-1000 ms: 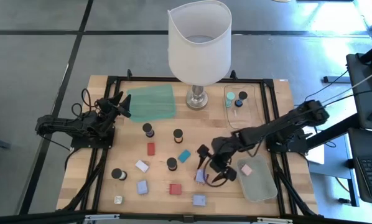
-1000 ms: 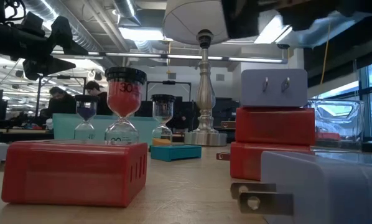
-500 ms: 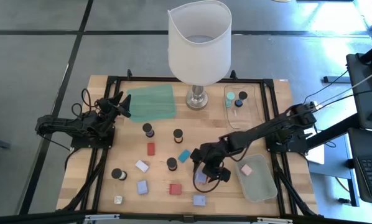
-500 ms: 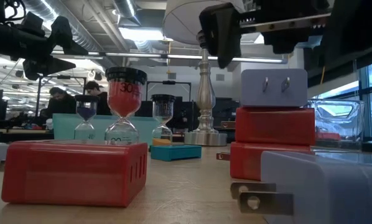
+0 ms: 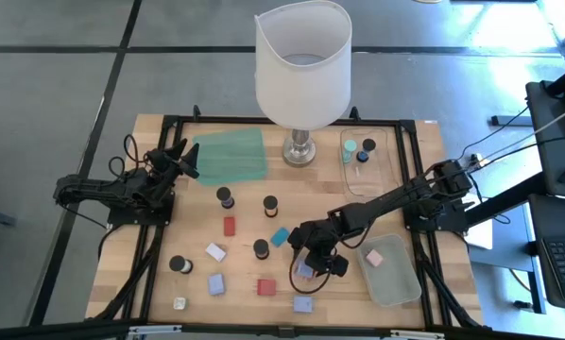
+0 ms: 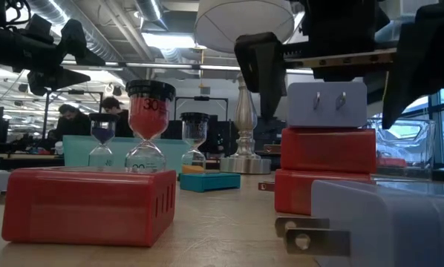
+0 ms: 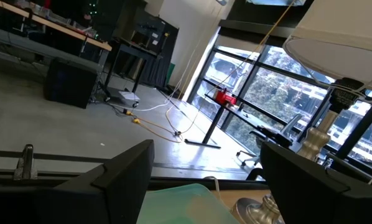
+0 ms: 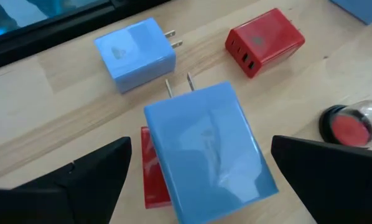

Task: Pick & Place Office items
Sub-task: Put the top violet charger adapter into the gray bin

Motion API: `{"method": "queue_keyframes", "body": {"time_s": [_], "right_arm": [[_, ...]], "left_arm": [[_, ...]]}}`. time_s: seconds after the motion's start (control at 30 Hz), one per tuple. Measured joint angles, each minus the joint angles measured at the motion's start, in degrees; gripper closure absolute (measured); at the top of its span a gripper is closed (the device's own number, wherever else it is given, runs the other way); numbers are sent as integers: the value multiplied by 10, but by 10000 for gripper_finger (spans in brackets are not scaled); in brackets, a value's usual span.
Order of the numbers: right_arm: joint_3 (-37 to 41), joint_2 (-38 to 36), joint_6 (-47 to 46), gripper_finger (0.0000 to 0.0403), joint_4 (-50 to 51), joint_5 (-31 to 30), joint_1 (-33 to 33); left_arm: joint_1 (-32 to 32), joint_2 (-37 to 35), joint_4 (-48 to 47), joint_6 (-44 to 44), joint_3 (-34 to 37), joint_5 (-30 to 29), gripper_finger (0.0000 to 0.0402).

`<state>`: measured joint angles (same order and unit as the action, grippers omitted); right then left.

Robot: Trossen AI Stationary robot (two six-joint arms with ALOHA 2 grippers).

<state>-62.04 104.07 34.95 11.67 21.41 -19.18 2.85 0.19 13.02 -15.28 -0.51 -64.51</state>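
Observation:
My right gripper's fingers are beside both long sides of the light blue block (image 8: 208, 149) on the red block, so it is now time to close and catch it.
A light blue plug block (image 8: 208, 149) lies flat on a red block (image 8: 150, 171) near the table's front right; both also show in the low view, the blue block (image 6: 327, 104) stacked on the red one (image 6: 328, 150). My right gripper (image 5: 313, 262) is open and slants down over it, one finger (image 6: 259, 63) on each side of the block, with a gap on both sides. My left gripper (image 5: 180, 157) waits open at the table's left, by the green mat (image 5: 230, 156).
Small blocks (image 5: 230, 226) (image 5: 215, 283) (image 5: 265, 286) and dark-capped sand timers (image 5: 261, 248) (image 5: 179, 264) lie scattered mid-table. A second blue block (image 8: 136, 53) and a red one (image 8: 265, 40) lie close by. A lamp (image 5: 301, 66) stands at the back. Clear trays (image 5: 388, 274) (image 5: 363, 156) lie right.
My right gripper has come down and a little toward the table's left, tipping further downward, so that its open fingers now stand on either side of the blue block. The block has not moved.

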Motion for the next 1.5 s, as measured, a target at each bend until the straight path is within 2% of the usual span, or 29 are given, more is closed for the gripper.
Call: {"method": "queue_keyframes", "body": {"time_s": [0.23, 0.8, 1.5], "right_arm": [[0, 1, -15, 45, 0, -4, 0], [0, 1, -60, 173, 0, -25, 0], [0, 0, -131, 177, 2, 7, -2]], "left_arm": [[0, 0, 0, 0, 0, 0, 111], [0, 0, 0, 0, 0, 0, 111], [0, 0, 0, 0, 0, 0, 111]]}}
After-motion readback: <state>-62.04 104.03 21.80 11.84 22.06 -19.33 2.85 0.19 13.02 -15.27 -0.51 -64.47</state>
